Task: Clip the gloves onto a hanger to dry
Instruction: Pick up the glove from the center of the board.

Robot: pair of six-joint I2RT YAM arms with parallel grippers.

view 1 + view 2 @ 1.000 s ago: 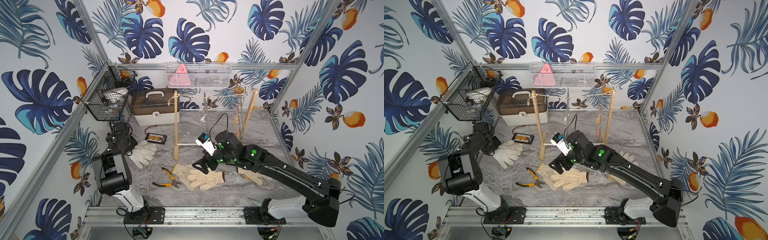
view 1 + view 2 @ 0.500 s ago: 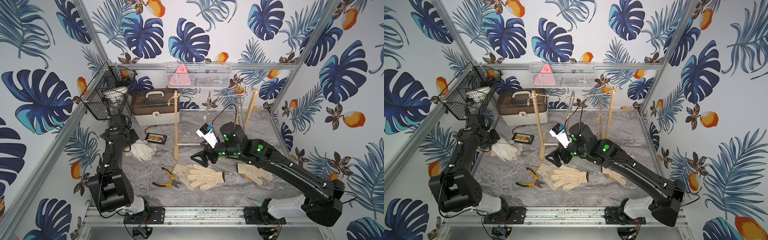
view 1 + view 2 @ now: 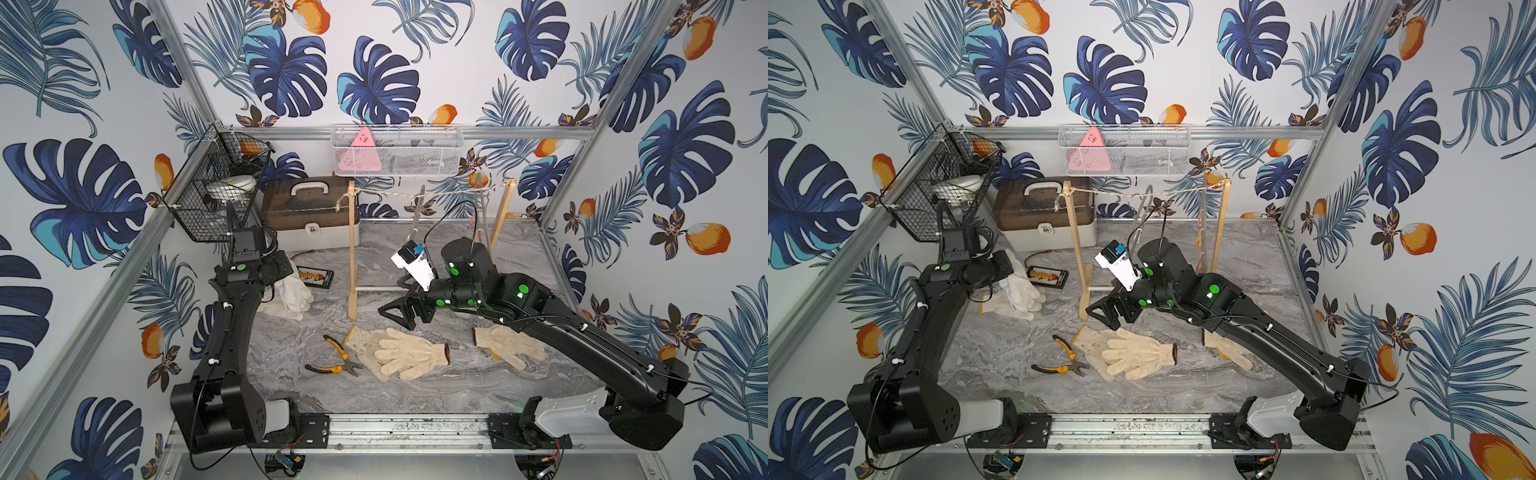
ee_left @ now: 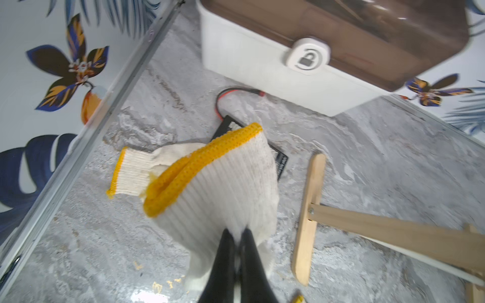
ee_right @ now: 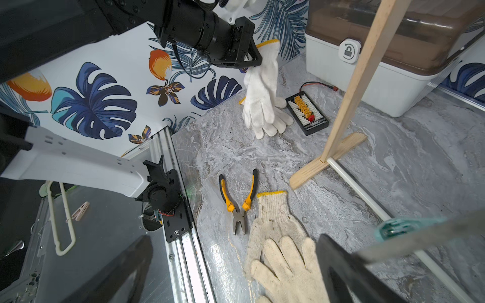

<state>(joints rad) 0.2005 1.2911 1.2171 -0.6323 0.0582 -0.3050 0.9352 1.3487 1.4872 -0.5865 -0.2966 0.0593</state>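
Observation:
I should grab the white glove's ribbed cuff with my right gripper just under its yellow edge, so the glove's yellow edge stays free to clip.
My left gripper (image 4: 237, 233) is shut on the ribbed cuff of a white, yellow-edged glove (image 4: 223, 183). That glove (image 3: 296, 291) hangs at the left rear, fingers down, over another glove (image 4: 131, 168) lying flat. In the middle, two soiled cream gloves (image 3: 409, 353) lie overlapped. A further glove (image 3: 509, 340) lies partly under my right arm. My right gripper (image 3: 400, 316) hovers open just behind the middle pair, with nothing between its fingers. A grey hanger (image 3: 417, 216) hangs from the rope between two wooden posts (image 3: 352, 249). In the right wrist view its teal clip (image 5: 393, 228) is blurred.
Orange-handled pliers (image 3: 337, 355) lie left of the middle gloves. A connector board (image 3: 316, 277) and a brown-lidded case (image 3: 307, 212) sit behind the left gloves. A black wire basket (image 3: 216, 195) and a white mesh tray (image 3: 395, 149) hang on the walls.
My left arm has risen and reached back, lifting one glove off the left pile. My right gripper has drawn up and back from the middle gloves, still open.

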